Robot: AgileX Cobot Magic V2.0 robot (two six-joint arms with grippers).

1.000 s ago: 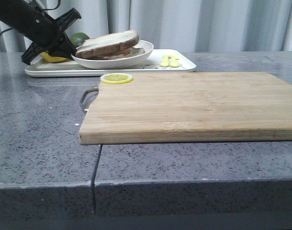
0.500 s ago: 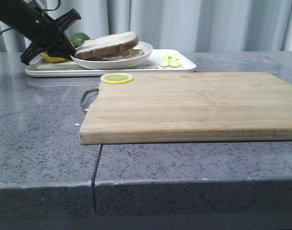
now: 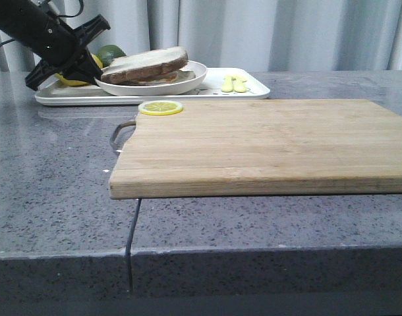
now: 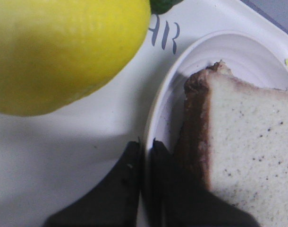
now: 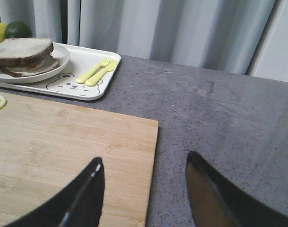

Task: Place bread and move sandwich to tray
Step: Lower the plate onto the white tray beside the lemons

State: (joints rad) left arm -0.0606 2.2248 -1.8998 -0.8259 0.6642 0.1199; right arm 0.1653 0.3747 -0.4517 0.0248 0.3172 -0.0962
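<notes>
I should open my left gripper now. The round plate's base is on the white tray inside the tray's edges, so the plate would stay there.
The sandwich, two brown-crusted slices stacked, lies on a round white plate that is on the white tray at the back left. My left gripper is shut on the plate's left rim. In the left wrist view its fingertips pinch the rim beside the sandwich's crust. No separate loose bread slice shows. My right gripper is open and empty, high over the cutting board's right edge. The right wrist view also shows the sandwich and the tray.
A wooden cutting board fills the table's middle, with a lemon slice at its back left corner. On the tray are a yellow lemon, a green lime, and a yellow fork and spoon. Grey curtains hang behind.
The left gripper has drawn the plate with the sandwich a little to the left along the tray. The right gripper has not visibly moved.
</notes>
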